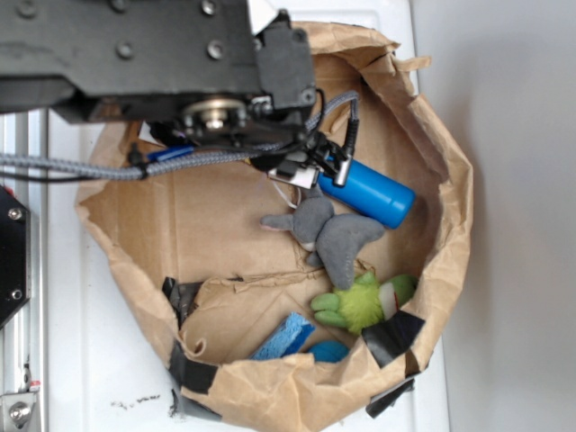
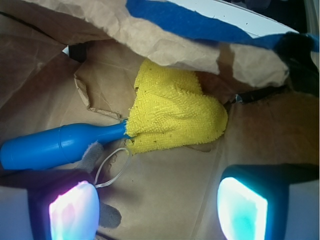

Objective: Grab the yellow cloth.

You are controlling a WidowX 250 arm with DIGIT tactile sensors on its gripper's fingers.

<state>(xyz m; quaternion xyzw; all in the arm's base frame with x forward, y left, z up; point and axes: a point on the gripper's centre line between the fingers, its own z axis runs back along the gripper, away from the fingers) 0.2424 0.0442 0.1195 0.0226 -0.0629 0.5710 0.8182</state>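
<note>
I need to grab the crumpled yellow cloth with my gripper next, by the bunched folds of its middle [image 2: 172, 114].
The yellow cloth [image 2: 172, 110] lies crumpled on the brown paper floor of the bag in the wrist view, its left edge touching the neck of a blue bottle [image 2: 55, 147]. My gripper [image 2: 157, 200] is open, its two lit pads wide apart at the bottom of the view, with bare paper and a bit of a grey plush toy between them. The cloth sits ahead of the fingertips and apart from them. In the exterior view the arm [image 1: 180, 72] hides the cloth.
The paper bag's crumpled wall [image 1: 450, 180] rings everything and folds over behind the cloth [image 2: 165, 47]. Inside lie the blue bottle [image 1: 369, 193], a grey plush toy [image 1: 328, 229], a green plush toy [image 1: 360, 303] and a blue sponge [image 1: 283, 337]. A white string loop [image 2: 112, 167] lies near the left pad.
</note>
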